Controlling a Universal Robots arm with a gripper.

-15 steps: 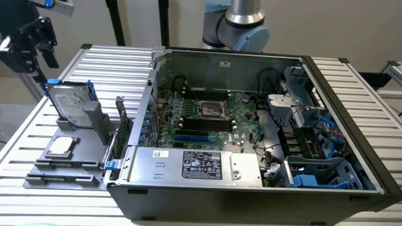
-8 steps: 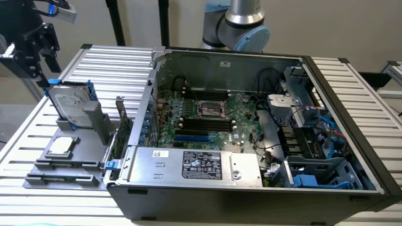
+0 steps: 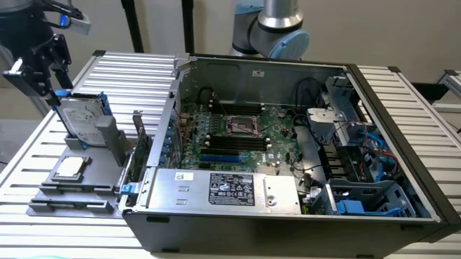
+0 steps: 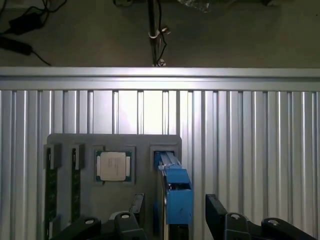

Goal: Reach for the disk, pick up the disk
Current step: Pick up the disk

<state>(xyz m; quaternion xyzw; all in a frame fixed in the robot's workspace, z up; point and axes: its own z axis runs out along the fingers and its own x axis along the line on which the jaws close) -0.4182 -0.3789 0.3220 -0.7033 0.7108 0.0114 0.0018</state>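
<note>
I need to lower my gripper before I close it on the disk. The gripper's fingers stop above the upper end of the disk [image 3: 78, 120] in the exterior view.
The disk [image 3: 78, 120] stands on edge in a slot of a grey holder [image 3: 72, 190] on the exterior view's left. It is a silver-grey drive with a white label in a bright blue caddy. My black gripper [image 3: 43, 89] hangs just above the disk's upper end. In the wrist view the caddy's blue edge [image 4: 176, 196] runs between my two fingers [image 4: 131, 219], which stand apart on either side of it without touching. The gripper [image 4: 175, 220] is open and holds nothing.
A small square silver chip [image 4: 114, 166] lies in the grey holder [image 4: 115, 142] beside the disk. An open computer case [image 3: 374, 97] with motherboard and a silver power supply box [image 3: 223, 189] fills the slatted aluminium table [image 3: 137, 70] on the exterior view's right.
</note>
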